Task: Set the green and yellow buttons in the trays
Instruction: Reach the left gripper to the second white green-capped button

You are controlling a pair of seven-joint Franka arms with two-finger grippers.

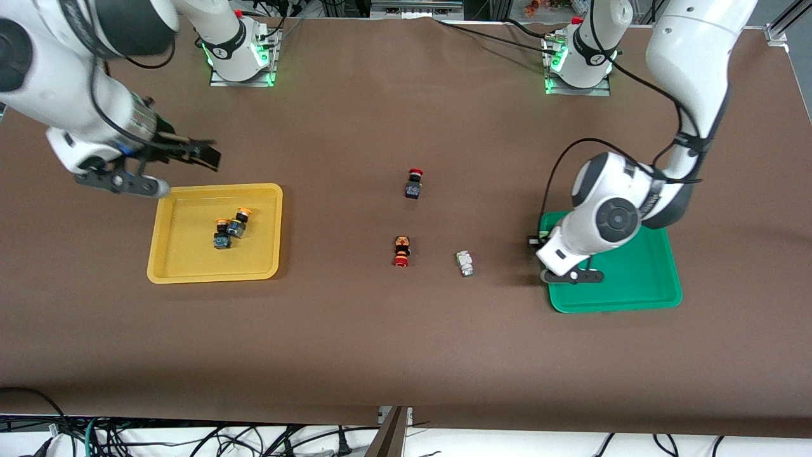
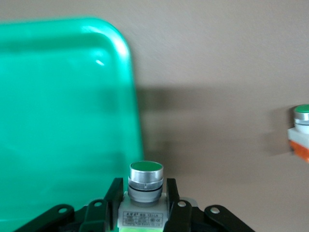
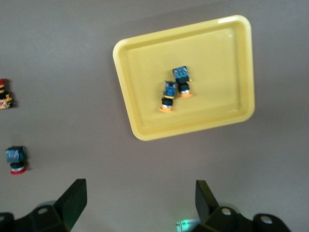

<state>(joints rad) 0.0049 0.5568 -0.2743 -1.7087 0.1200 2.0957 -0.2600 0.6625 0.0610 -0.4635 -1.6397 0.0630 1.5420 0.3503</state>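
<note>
My left gripper should keep holding the green-topped button [image 2: 146,181] for now and move about 9 cm across, over the green tray, and about 8 cm down before letting go, since the left wrist view shows the button above the tray's rim [image 2: 131,125].
My left gripper [image 1: 535,242] is shut on a whitish-grey button with a green top [image 2: 146,170]. It holds it over the rim of the green tray [image 1: 634,279] at the end toward the table's middle; the tray also shows in the left wrist view [image 2: 63,121]. A second green button [image 1: 466,263] lies on the cloth beside that tray, and shows in the left wrist view [image 2: 301,126]. Two yellow-capped buttons [image 1: 241,221] [image 1: 222,233] lie in the yellow tray [image 1: 184,266]. My right gripper [image 1: 203,152] is open and empty, over the cloth by that tray's farther edge.
Two black switches with red caps lie mid-table, one [image 1: 414,183] farther from the front camera and one [image 1: 401,251] nearer, beside the loose green button. The right wrist view shows both [image 3: 5,94] [image 3: 17,159] and the yellow tray [image 3: 145,125].
</note>
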